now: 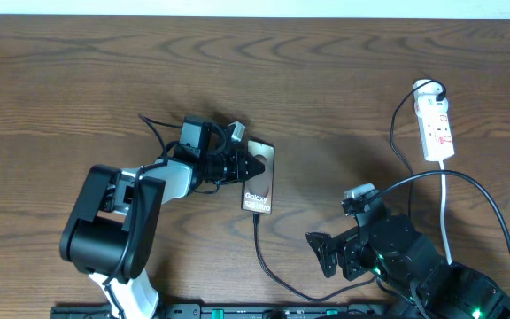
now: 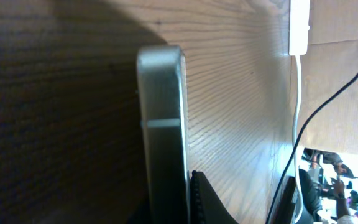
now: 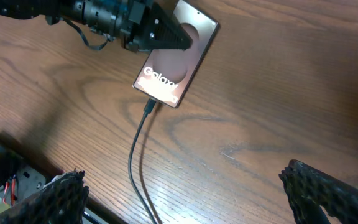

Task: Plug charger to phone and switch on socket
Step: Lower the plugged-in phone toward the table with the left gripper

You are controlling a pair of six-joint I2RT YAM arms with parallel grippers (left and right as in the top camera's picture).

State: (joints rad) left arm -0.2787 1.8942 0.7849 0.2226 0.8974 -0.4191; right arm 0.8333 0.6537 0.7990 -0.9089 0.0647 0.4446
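The phone's far edge (image 1: 272, 173) (image 2: 160, 53) touches its shadow on the tabletop, so I will let go of the phone with my left gripper.
The phone (image 1: 260, 182) is held face up just above the table, near its middle, bronze-brown with white "Galaxy" lettering. My left gripper (image 1: 253, 167) is shut on its left long edge near the top. In the left wrist view the phone's silvery edge (image 2: 163, 118) shows end-on, with one black finger (image 2: 209, 202) pressed against it. The charger (image 1: 268, 261), a thin black cable, runs from the front edge up to the phone's lower end, where its tip (image 3: 149, 107) sits in the phone (image 3: 174, 59). The white socket (image 1: 436, 124) lies at the far right. My right gripper (image 1: 328, 254) (image 3: 191, 196) hangs open, right of the cable.
The socket's white cord (image 1: 446, 204) runs toward the front past the right arm. Thicker black cables (image 1: 485, 190) loop above the right arm's base. The left arm's body (image 1: 118, 217) takes up the front left. Bare wood lies between the phone and the socket.
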